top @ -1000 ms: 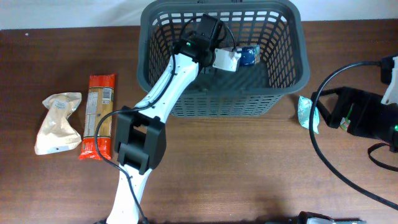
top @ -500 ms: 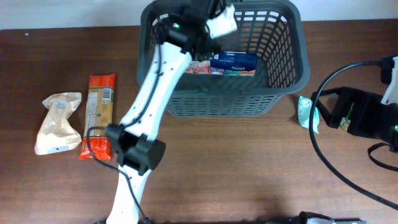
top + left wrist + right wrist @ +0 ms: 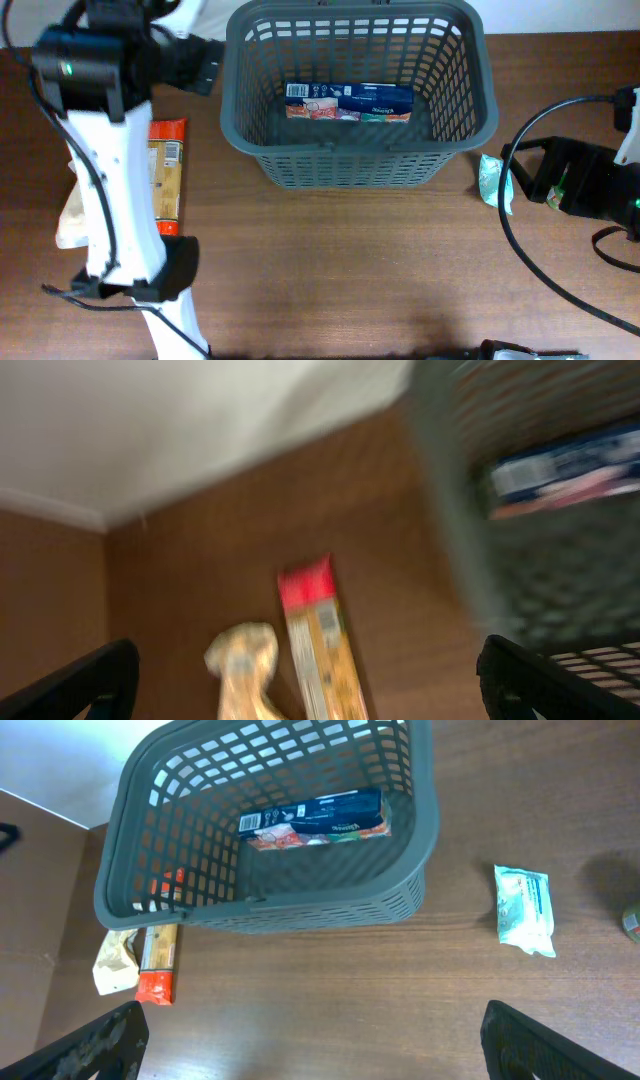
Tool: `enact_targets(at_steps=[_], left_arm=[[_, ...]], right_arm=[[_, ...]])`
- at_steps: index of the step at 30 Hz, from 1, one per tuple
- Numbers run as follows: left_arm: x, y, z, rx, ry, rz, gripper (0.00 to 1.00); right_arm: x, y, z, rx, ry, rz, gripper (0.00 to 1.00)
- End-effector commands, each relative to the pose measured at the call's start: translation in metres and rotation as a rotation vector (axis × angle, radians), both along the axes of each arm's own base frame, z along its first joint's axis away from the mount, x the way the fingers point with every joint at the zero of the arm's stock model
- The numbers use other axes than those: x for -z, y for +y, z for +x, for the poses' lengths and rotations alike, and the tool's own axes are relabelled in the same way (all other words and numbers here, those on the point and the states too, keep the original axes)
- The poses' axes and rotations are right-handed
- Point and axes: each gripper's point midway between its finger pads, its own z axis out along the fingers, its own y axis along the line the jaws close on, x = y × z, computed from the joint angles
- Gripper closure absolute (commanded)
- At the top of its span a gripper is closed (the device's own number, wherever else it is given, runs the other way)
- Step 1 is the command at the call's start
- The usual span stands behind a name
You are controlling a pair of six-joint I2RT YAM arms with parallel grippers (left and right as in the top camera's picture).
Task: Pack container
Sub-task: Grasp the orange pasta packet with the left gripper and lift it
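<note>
My left gripper should lay the orange-red long packet in the container. It needs to grab the packet across its narrow middle, so both ends stay free.
The container, a dark grey slotted basket, stands at the back middle of the table. A blue and red packet lies flat on its floor. My left gripper hangs open and empty just left of the basket's rim, above the table. Its wrist view is blurred, with the left gripper wide apart over an orange packet and a beige bag. My right gripper sits open and empty at the right edge. In its wrist view the right gripper is over bare wood, facing the container.
An orange-red long packet and a beige bag lie left of the basket, partly under my left arm. A teal and white pouch lies between the basket and my right gripper. Black cables loop at the right.
My left gripper let go of the blue and red packet inside the basket, opened, rose out and swung left past the rim. The packet now lies on the basket floor. The right arm stayed still.
</note>
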Motion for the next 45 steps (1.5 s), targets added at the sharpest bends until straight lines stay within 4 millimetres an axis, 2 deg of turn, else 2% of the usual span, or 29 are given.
enact_targets(at_steps=[1,2,3,7,11,16,19,23,30,37,41,45], left_arm=[[0.075,0.052,0.008,-0.19,0.229,-0.13,0.01],[0.092,0.063,0.005,-0.219,0.288,-0.142,0.01],[0.118,0.08,-0.001,-0.263,0.369,-0.146,0.01],[0.19,0.111,-0.007,-0.343,0.519,-0.167,0.01],[0.25,0.117,-0.015,-0.352,0.604,-0.217,0.01],[0.3,0.113,-0.03,-0.317,0.677,-0.212,0.01],[0.319,0.11,-0.036,-0.309,0.699,-0.21,0.01],[0.342,0.11,-0.039,-0.31,0.693,-0.209,0.01],[0.357,0.116,-0.034,-0.313,0.654,-0.176,0.01],[0.36,0.126,-0.029,-0.335,0.625,-0.129,0.01],[0.366,0.129,-0.032,-0.343,0.627,-0.127,0.01],[0.382,0.129,-0.042,-0.347,0.659,-0.13,0.01]], right_arm=[[-0.002,0.0,0.003,-0.012,-0.013,-0.009,0.01],[-0.001,0.0,0.004,-0.011,-0.01,-0.01,0.01],[0.002,-0.003,0.007,0.0,0.003,-0.019,0.01],[0.011,-0.015,0.016,0.039,0.039,-0.057,0.01],[0.025,-0.039,0.026,0.122,0.098,-0.147,0.01],[0.043,-0.075,0.037,0.241,0.183,-0.289,0.01],[0.054,-0.094,0.044,0.293,0.241,-0.36,0.01],[0.073,-0.099,0.06,0.283,0.31,-0.362,0.01],[0.101,-0.103,0.081,0.263,0.405,-0.356,0.01],[0.129,-0.107,0.098,0.244,0.494,-0.349,0.01],[0.141,-0.108,0.105,0.236,0.532,-0.346,0.01],[0.149,-0.109,0.108,0.231,0.553,-0.344,0.01]])
